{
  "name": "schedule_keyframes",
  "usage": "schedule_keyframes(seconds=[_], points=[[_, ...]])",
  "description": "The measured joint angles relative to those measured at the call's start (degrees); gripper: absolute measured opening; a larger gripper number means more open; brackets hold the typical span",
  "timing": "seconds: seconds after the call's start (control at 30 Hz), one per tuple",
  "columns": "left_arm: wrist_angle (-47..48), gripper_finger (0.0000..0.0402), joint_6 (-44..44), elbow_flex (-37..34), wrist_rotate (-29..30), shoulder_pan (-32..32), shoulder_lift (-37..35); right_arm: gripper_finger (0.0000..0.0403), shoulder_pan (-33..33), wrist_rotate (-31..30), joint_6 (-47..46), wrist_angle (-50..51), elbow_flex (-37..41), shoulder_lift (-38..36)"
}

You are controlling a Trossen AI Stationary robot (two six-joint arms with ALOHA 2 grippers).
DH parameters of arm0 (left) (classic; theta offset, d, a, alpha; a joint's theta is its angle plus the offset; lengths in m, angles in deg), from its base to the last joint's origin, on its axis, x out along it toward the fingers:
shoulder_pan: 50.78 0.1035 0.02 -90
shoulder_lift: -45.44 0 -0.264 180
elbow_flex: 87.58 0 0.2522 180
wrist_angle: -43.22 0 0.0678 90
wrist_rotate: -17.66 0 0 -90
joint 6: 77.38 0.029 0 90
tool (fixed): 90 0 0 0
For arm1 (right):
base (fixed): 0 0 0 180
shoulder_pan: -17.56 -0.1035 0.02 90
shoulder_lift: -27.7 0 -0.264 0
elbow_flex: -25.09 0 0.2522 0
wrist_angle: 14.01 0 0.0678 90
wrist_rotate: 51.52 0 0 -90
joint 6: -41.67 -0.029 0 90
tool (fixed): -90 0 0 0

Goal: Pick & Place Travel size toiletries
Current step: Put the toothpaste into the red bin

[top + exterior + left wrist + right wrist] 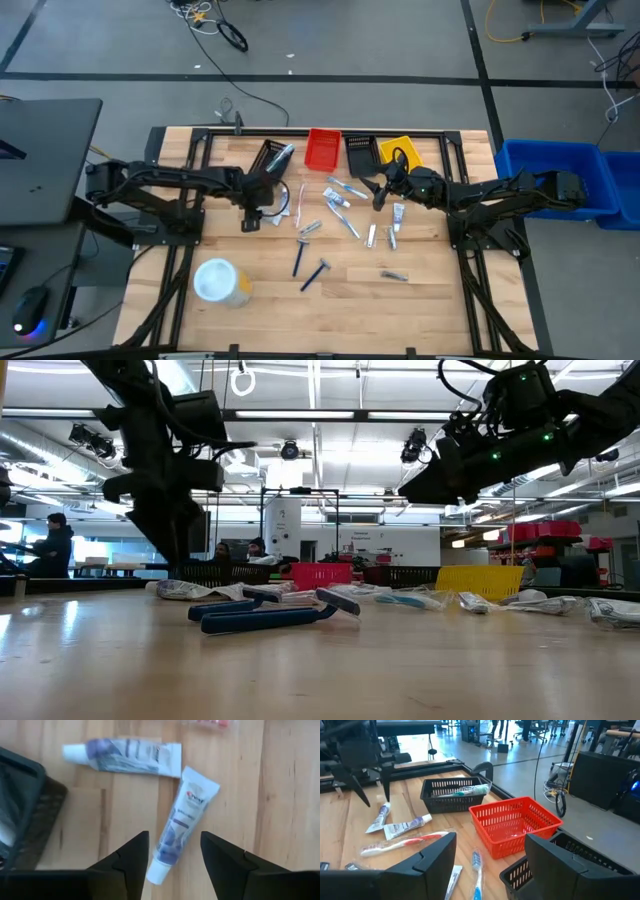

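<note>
I should next pick up the white and blue tube with my left gripper by its end with the cap (164, 862), to place it in the red basket.
Several small toiletries lie flat mid-table: white and blue tubes, toothbrushes (347, 188), blue razors (316, 273) and sachets (394, 275). My left gripper (255, 205) points down near the table's left part, open. In the left wrist view (174, 834) its fingers stand on either side of a white and blue tube (182, 820) without touching it. A second tube (125, 756) lies just beyond. My right gripper (380, 195) hovers open above the table in front of the baskets (490, 837), holding nothing.
Four small baskets stand in a row along the far side: black (275, 157) with a wrapped toothbrush inside, red (322, 148), black (360, 152), yellow (398, 150). A round white-lidded tub (220, 282) stands near the front left. Bare wood lies near the front edge.
</note>
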Motion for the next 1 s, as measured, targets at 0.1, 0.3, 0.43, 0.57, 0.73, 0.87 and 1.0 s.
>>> schedule_keyframes(seconds=[0.1,0.3,0.43,0.57,0.73,0.87,1.0], points=[[0.0,0.0201,0.0,-2.0,0.7,0.1,0.0,0.0236,0.0,0.0,-1.0,0.0,0.0,0.0],[-6.5,0.0206,0.7,-5.7,0.8,0.1,0.1,0.0232,0.0,0.0,-1.1,0.0,0.0,0.0],[-7.1,0.0206,0.9,-6.5,1.7,0.1,0.8,0.0241,0.0,0.0,-1.5,0.0,0.0,0.0],[-8.5,0.0206,1.9,-8.0,1.7,0.1,0.8,0.0252,0.0,0.0,-1.5,-0.1,0.0,0.0],[-11.1,0.0203,1.7,-9.7,1.4,0.1,0.7,0.0259,0.0,0.0,-1.5,-0.1,0.0,0.0],[-11.8,0.0175,1.8,-9.8,1.4,0.1,0.7,0.0253,0.0,0.0,-1.5,-0.1,0.0,0.0],[-11.9,0.0128,1.3,-9.8,1.1,0.1,0.7,0.0240,0.0,0.0,-1.5,-0.1,0.0,0.0]])
